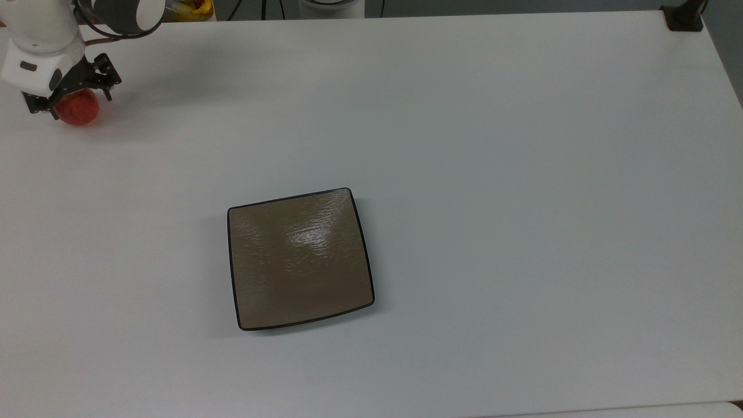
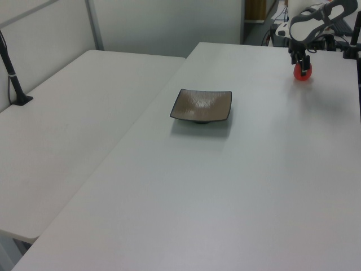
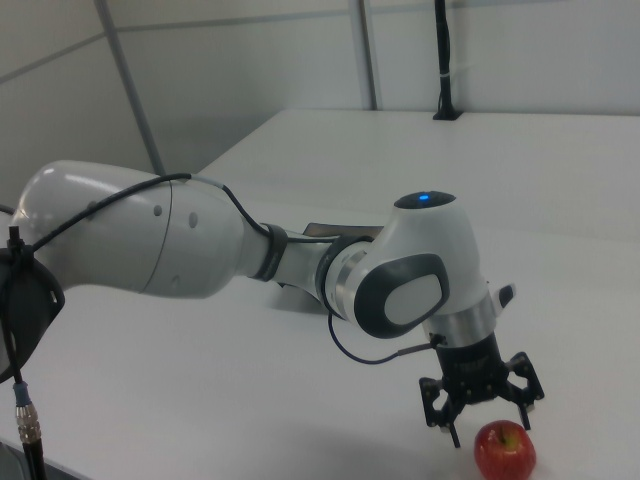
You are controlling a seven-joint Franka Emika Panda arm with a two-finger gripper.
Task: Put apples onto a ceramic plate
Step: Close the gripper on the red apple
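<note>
I will grab the red apple (image 2: 303,73) by its rounded sides next, to put it on the ceramic plate (image 2: 202,105).
A red apple (image 1: 78,111) (image 2: 303,73) (image 3: 504,452) sits on the white table at the top view's far left. My gripper (image 1: 72,97) (image 2: 302,60) (image 3: 488,418) hangs open just over it, one black finger on each side of the apple's top, and its white wrist hides part of the fruit in the top view. I cannot tell whether the fingers touch the apple. The square brown ceramic plate (image 1: 299,258) (image 2: 201,105) with a dark rim lies bare near the table's middle, far from the apple. In the right view the arm hides most of the plate (image 3: 328,232).
A black clamp mount (image 1: 684,16) stands at the table's corner on the top view's upper right. Yellow clutter (image 1: 187,8) lies beyond the table's far edge near the arm. A second white table (image 2: 73,118) with a black post (image 2: 12,70) adjoins on the left view's left.
</note>
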